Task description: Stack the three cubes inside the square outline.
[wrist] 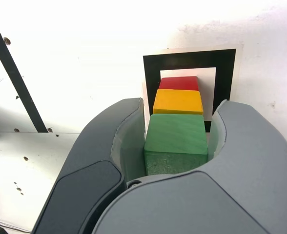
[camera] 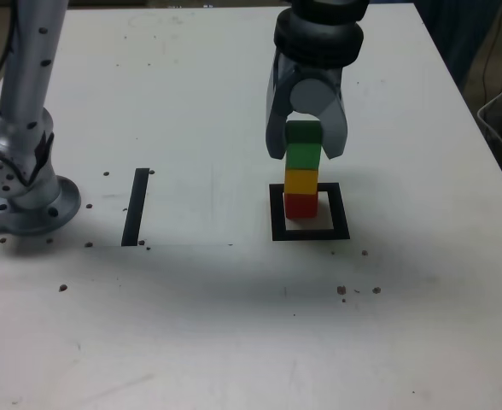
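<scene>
The green cube's lower edge (camera: 302,167) sits on the yellow cube (camera: 300,182) in the exterior view, so the green cube would stand, and my gripper needs to open its fingers.
The three cubes stand in one upright stack inside the square outline (camera: 277,213) (wrist: 151,73): the red cube (camera: 300,206) (wrist: 179,83) at the bottom, the yellow cube (camera: 300,182) (wrist: 178,101) on it, the green cube (camera: 303,148) (wrist: 175,139) on top. My gripper (camera: 306,155) (wrist: 178,106) comes straight down over the stack. Its two grey jaws press against opposite sides of the green cube, which rests on the yellow one. The wrist view shows both jaw faces touching the green block.
A straight black tape strip (camera: 135,207) (wrist: 16,83) lies on the white table toward the exterior view's left. The arm's grey base (camera: 25,192) stands at the far left. Small dark specks dot the tabletop (camera: 234,325). A cable hangs off the right edge.
</scene>
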